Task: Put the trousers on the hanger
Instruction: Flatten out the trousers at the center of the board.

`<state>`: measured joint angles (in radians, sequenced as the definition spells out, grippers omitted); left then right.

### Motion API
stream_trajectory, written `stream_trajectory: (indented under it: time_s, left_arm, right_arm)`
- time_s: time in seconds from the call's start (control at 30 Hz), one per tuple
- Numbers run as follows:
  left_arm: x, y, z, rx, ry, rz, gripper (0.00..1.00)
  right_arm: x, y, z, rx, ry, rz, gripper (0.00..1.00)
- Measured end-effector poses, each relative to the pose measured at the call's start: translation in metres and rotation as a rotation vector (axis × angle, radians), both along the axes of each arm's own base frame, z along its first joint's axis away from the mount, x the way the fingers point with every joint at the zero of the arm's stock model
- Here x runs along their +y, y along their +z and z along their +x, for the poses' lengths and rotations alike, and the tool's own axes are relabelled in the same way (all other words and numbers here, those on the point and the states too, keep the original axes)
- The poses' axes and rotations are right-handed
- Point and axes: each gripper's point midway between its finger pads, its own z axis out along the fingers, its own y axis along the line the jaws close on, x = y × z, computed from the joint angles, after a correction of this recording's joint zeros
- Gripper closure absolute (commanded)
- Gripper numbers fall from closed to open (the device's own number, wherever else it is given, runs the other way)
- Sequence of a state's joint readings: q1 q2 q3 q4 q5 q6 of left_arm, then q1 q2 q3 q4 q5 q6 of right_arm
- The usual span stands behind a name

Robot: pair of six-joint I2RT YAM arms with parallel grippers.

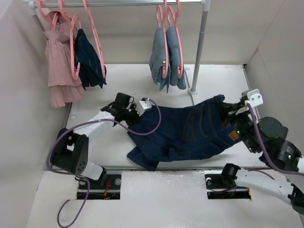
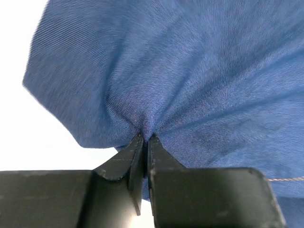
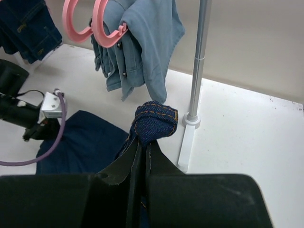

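The waistband end of the trousers hangs bunched above the table. My right gripper should keep holding it and first move about 6 cm up and about 2 cm outward before letting go, because that end would drop in a heap if I opened now.
The dark navy trousers [image 1: 190, 130] are stretched across the white table between my two grippers, with the tan patch [image 1: 233, 135] at the right end. My left gripper [image 1: 135, 116] is shut on the trousers' left edge. In the left wrist view the gripper [image 2: 145, 137] pinches a bunched fold of the cloth [image 2: 190, 71]. My right gripper [image 1: 232, 113] is shut on the waistband end. In the right wrist view the gripper [image 3: 145, 141] holds a wad of denim with orange stitching [image 3: 154, 122]. Pink hangers [image 1: 97, 42] hang on the rail at the back, some also in the right wrist view [image 3: 108, 26].
The rail [image 1: 123, 3] holds a pink garment [image 1: 59, 57], a small dark navy garment [image 1: 90, 59] and a light blue shirt [image 1: 168, 59] on pink hangers. The rail's grey pole [image 1: 198, 52] and its foot [image 3: 190, 133] stand just behind the trousers' right end. White walls enclose the table.
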<state>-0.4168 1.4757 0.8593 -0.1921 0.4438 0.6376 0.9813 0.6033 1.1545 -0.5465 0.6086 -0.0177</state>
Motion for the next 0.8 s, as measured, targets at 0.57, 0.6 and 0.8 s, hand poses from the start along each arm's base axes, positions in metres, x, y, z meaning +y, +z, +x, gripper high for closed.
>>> stream_trajectory:
  time_s: [0.57,0.6,0.8]
  left_arm:
    - [0.097,0.27,-0.005,-0.647,0.283,-0.15,0.82]
    - [0.095,0.257,-0.014,-0.629,0.232,-0.12,0.69]
    - [0.101,0.103,-0.111,-0.267,-0.171,0.147,0.07]
  right_arm:
    - [0.036,0.095,0.037,-0.232,-0.045,0.025,1.0]
    - [0.03,0.089,0.032,-0.228,-0.044,0.052,0.98]
    - [0.028,-0.042,0.021,0.115,-0.07,0.234,0.0]
